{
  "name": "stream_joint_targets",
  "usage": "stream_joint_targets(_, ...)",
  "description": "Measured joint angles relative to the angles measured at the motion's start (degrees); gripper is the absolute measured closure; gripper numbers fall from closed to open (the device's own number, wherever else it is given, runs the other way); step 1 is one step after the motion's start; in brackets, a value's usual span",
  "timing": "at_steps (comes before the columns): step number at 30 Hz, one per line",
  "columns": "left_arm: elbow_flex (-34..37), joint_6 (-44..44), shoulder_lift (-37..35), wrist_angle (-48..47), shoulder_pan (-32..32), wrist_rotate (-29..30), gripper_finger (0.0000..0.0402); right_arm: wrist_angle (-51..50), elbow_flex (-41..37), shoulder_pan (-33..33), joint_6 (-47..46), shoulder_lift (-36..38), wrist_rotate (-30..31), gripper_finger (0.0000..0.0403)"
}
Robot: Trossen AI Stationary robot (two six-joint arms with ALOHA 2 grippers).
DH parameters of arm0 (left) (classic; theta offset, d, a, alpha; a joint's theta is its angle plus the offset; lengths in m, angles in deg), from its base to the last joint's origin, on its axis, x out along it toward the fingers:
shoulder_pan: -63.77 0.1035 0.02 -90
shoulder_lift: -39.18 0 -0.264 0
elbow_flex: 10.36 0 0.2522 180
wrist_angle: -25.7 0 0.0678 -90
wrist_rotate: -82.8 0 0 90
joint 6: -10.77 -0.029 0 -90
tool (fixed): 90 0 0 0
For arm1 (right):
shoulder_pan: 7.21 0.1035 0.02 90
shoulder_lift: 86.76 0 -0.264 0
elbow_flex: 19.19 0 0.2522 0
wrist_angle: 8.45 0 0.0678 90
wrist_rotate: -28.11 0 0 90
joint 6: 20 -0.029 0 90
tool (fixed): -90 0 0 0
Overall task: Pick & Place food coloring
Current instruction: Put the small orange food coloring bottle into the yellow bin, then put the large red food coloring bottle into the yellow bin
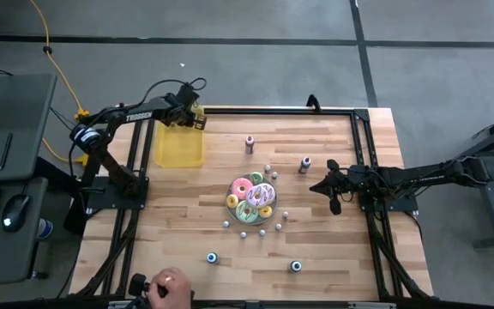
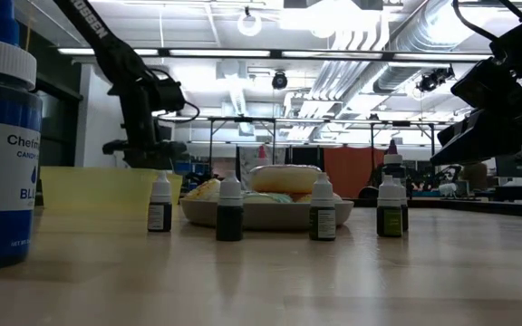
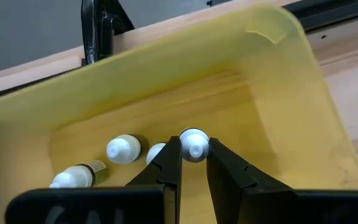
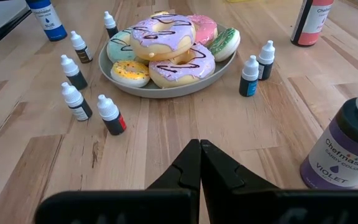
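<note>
The held bottle's white cap (image 3: 194, 137) is level with the bottles on the bottom of the bin in the left wrist view, so my left gripper should open.
My left gripper (image 3: 194, 163) hangs over the yellow bin (image 1: 178, 146) at the table's far left and is shut on one small white-capped food coloring bottle (image 3: 194, 145). Three more small bottles (image 3: 123, 149) lie on the bin's floor. Several small bottles (image 4: 110, 115) stand upright on the table around the plate of frosted doughnuts (image 4: 169, 50). My right gripper (image 4: 199, 152) is shut, holds nothing, and hovers right of the plate (image 1: 251, 199) near a violet bottle (image 4: 347, 149). My left gripper pinches the small bottle between its two fingertips (image 3: 173, 155), at the white cap (image 3: 194, 137). The fingers come from above, pointing down into the bin. The bottle's body is hidden below its cap, so I cannot tell whether it rests on the bin's floor.
Larger dye bottles stand on the table: a pink one (image 1: 250, 143), the violet one (image 1: 304, 163), and two blue ones (image 1: 212, 257) (image 1: 296, 267) near the front edge. A person's hand (image 1: 168, 281) shows at the near edge. Bare wood lies between bin and plate.
</note>
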Motion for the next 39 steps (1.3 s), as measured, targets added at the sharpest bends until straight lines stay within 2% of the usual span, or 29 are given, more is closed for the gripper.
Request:
stream_joint_targets(9, 0.0, -1.1, 1.0, 1.4, -0.1, -0.9, 0.0352, 0.0, 0.0, 0.0, 0.0, 0.0, 0.0, 0.0402)
stream_joint_targets(19, 0.0, -2.4, 1.0, 1.3, -0.1, -1.8, 0.0294, 0.0, 0.0, 0.0, 0.0, 0.0, 0.0, 0.0402)
stream_joint_targets(28, -0.2, -2.6, 1.0, 1.8, -0.1, -1.1, 0.0291, 0.0, 0.0, 0.0, 0.0, 0.0, 0.0, 0.0402)
stream_joint_targets(39, -5.6, -5.3, -0.5, -0.7, -0.7, 2.6, 0.0291, 0.0, 0.0, 0.0, 0.0, 0.0, 0.0, 0.0402)
